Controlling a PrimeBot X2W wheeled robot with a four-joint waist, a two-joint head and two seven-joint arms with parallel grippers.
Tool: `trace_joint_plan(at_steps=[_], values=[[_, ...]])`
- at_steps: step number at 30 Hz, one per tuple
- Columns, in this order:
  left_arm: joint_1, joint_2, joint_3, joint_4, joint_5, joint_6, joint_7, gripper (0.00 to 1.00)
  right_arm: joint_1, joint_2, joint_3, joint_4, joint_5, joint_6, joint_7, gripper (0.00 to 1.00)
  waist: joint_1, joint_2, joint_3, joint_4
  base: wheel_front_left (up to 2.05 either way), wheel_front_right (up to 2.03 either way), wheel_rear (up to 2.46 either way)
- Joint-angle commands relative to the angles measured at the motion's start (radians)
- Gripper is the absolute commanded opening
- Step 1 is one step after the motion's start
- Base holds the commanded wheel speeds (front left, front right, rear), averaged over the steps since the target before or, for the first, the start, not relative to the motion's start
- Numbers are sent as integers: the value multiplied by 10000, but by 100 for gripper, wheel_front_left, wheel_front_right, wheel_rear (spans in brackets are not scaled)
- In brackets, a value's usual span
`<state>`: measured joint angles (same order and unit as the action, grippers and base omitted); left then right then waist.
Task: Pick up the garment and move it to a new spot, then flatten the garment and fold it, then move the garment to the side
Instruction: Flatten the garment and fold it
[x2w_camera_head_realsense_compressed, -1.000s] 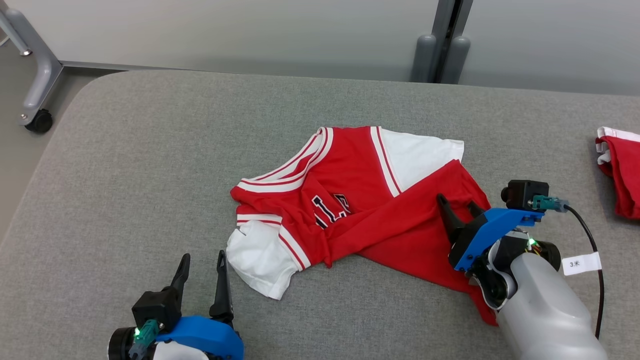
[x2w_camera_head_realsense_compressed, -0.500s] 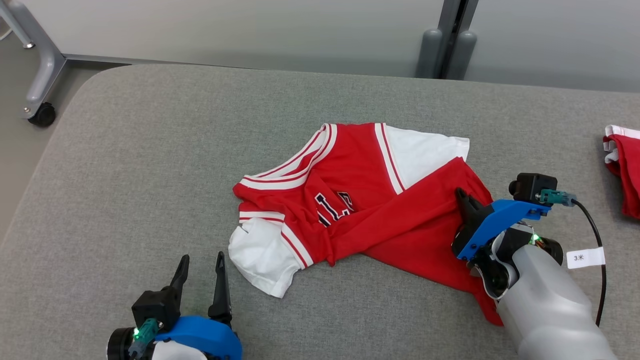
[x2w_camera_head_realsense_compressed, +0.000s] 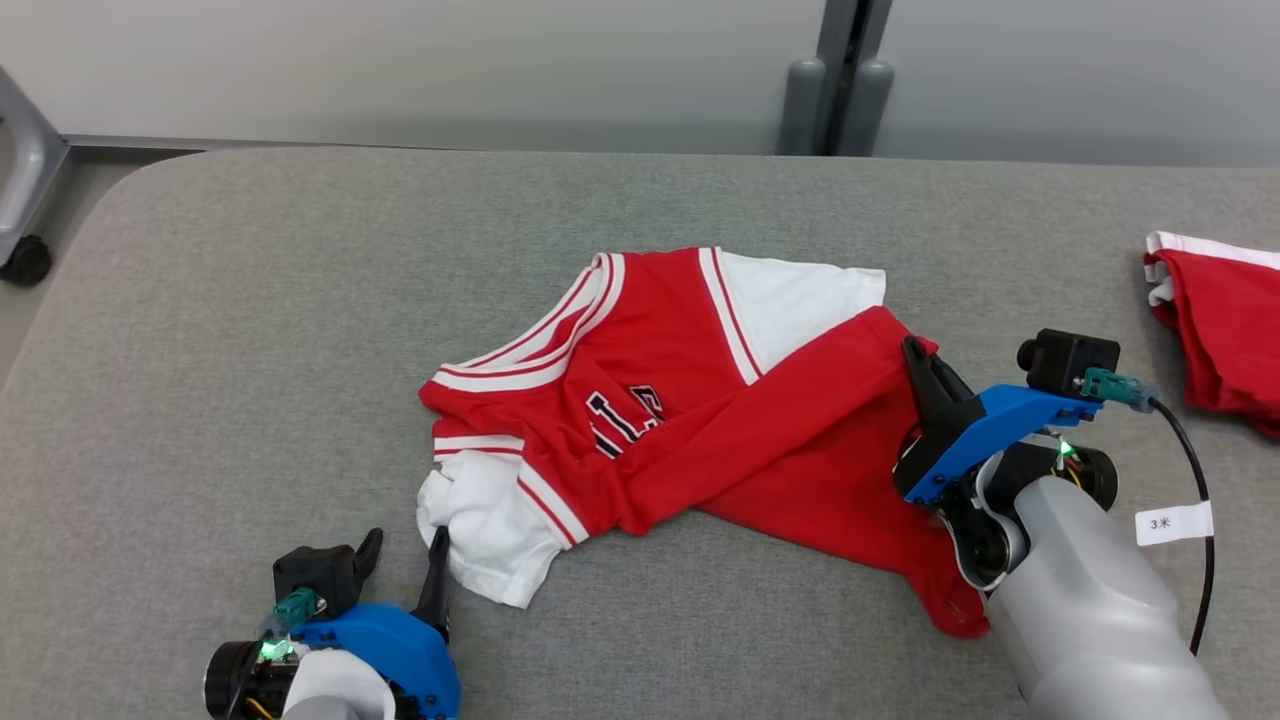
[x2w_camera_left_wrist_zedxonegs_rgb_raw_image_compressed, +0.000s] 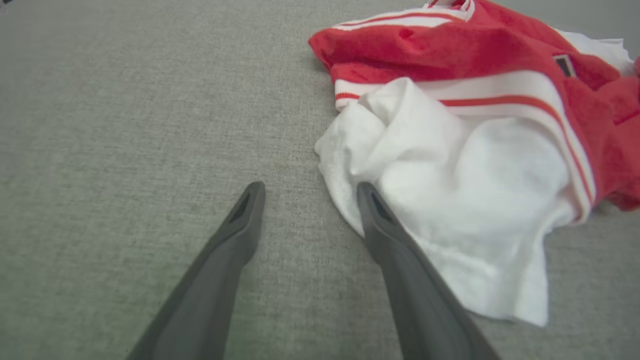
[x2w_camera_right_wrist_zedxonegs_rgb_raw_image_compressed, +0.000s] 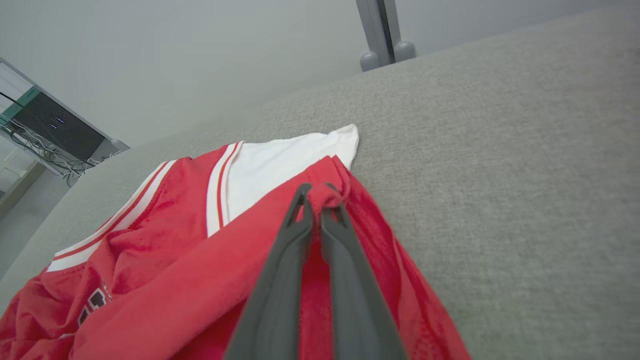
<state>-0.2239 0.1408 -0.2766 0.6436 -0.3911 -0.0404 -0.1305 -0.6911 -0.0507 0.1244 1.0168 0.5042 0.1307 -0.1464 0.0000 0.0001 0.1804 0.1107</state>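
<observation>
The white sleeve (x2w_camera_head_realsense_compressed: 480, 528) lies rumpled, and its folds stand up off the table, so the robot's left gripper should pinch the jersey by the sleeve's outer edge (x2w_camera_head_realsense_compressed: 431, 515) next.
The garment (x2w_camera_head_realsense_compressed: 690, 420), a red jersey with white sleeves and striped trim, lies crumpled on the grey table (x2w_camera_head_realsense_compressed: 250, 330). My right gripper (x2w_camera_head_realsense_compressed: 915, 352) is at its right side, shut on a pinched ridge of red cloth; in the right wrist view the right gripper (x2w_camera_right_wrist_zedxonegs_rgb_raw_image_compressed: 319, 191) has that cloth bunched at its tips. My left gripper (x2w_camera_head_realsense_compressed: 405, 545) is open at the lower left. In the left wrist view the left gripper (x2w_camera_left_wrist_zedxonegs_rgb_raw_image_compressed: 310, 187) straddles bare table, its right finger (x2w_camera_left_wrist_zedxonegs_rgb_raw_image_compressed: 380, 220) touching the edge of the white sleeve (x2w_camera_left_wrist_zedxonegs_rgb_raw_image_compressed: 480, 190).
A second red and white garment (x2w_camera_head_realsense_compressed: 1220, 340) lies at the table's right edge. Two grey posts (x2w_camera_head_realsense_compressed: 835, 90) stand behind the far edge, and a caster wheel (x2w_camera_head_realsense_compressed: 25, 260) sits off the left corner. A tagged black cable (x2w_camera_head_realsense_compressed: 1172, 522) hangs by my right wrist.
My right gripper went from open to shut on the red cloth. My left gripper came up against the white sleeve, which now bunches. The head camera shifted, so the whole scene sits further left.
</observation>
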Motion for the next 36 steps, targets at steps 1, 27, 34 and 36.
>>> trace_joint_plan(at_steps=[1, 27, 34, 36], values=[[-272, 99, -104, 232, 9, -110, 135, 100, 155, -57, 63, -255, 94, 1, 8, 0, 0, -1, 0, -119, 0, 0, 0], [-225, 505, -239, -1939, -740, -791, -1026, 0, 1678, -493, -208, -4417, 554, 1, 313, 0, 0, -1, -785, -327, 0, 0, 0], [191, 1008, 413, -5728, -1298, -539, -626, 0, 2520, -749, -722, -7132, 854, 1, 1048, 0, 0, -1, -1390, -444, 0, 0, 0], [185, 1135, 599, -6954, -1428, -389, -323, 0, 2747, -776, -948, -8024, 882, 2, 1334, 0, 0, -1, -1539, -507, 0, 0, 0]])
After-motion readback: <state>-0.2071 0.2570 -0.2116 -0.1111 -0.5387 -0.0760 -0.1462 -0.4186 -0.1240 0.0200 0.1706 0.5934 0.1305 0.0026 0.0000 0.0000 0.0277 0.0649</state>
